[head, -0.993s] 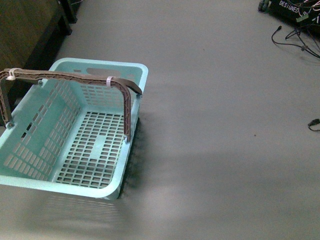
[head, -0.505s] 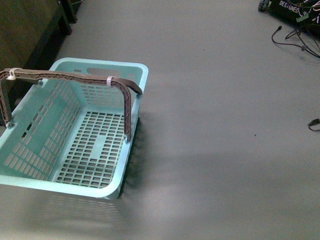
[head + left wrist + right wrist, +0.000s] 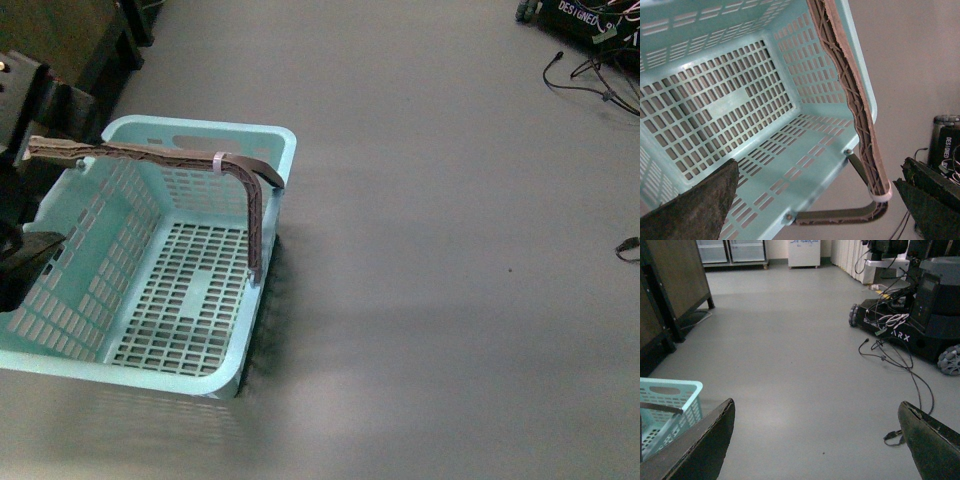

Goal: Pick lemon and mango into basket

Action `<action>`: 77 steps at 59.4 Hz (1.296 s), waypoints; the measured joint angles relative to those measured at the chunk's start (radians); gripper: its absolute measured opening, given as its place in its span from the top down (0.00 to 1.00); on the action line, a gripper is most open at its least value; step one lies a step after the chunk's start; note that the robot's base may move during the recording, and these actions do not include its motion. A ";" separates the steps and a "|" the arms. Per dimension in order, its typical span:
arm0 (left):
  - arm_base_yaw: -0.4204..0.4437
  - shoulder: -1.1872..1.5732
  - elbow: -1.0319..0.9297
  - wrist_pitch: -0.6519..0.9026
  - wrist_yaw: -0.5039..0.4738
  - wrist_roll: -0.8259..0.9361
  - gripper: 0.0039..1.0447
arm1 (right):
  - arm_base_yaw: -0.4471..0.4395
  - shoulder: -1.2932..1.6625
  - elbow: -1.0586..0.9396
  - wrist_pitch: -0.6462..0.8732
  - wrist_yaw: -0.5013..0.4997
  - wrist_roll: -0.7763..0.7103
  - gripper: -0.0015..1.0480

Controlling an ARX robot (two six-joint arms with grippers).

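My left gripper grabs the basket by its brown swing handle (image 3: 130, 152) next, to carry it over for the lemon and mango.
The light turquoise basket (image 3: 200, 130) stands on the grey floor at the left, nothing in it, its brown handle (image 3: 150, 157) raised with a white zip tie (image 3: 220, 160) on it. My left gripper (image 3: 817, 175) hangs open over the basket's left side, its dark body (image 3: 25, 260) showing at the left edge of the front view. In the left wrist view the slotted basket floor (image 3: 715, 100) and the handle (image 3: 850, 90) lie between the fingers. My right gripper (image 3: 816, 407) is open over bare floor, with the basket's corner (image 3: 670, 387) off to one side. The lemon and mango are out of view.
Dark wooden furniture (image 3: 50, 40) stands behind the basket at the far left. Black cables (image 3: 590, 80) trail on the floor at the far right, and a plug end (image 3: 628, 248) lies nearer. A wheeled black robot base (image 3: 910, 315) with loose cables (image 3: 895, 365) appears in the right wrist view.
My left arm has come into the front view at the left edge, over the basket's left side. The basket has not moved.
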 joint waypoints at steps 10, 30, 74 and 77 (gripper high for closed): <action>-0.012 0.134 0.131 0.010 -0.014 -0.033 0.06 | 0.000 0.000 0.000 0.000 0.000 0.000 0.08; -0.013 0.360 0.402 -0.006 -0.040 -0.096 0.06 | 0.000 0.000 0.000 0.000 0.000 0.000 0.08; -0.025 0.472 0.642 -0.182 -0.090 -0.143 0.72 | 0.000 0.000 0.000 0.000 0.000 0.000 0.08; -0.025 0.456 0.623 -0.189 -0.086 -0.145 0.72 | 0.000 0.000 0.000 0.000 0.000 0.000 0.08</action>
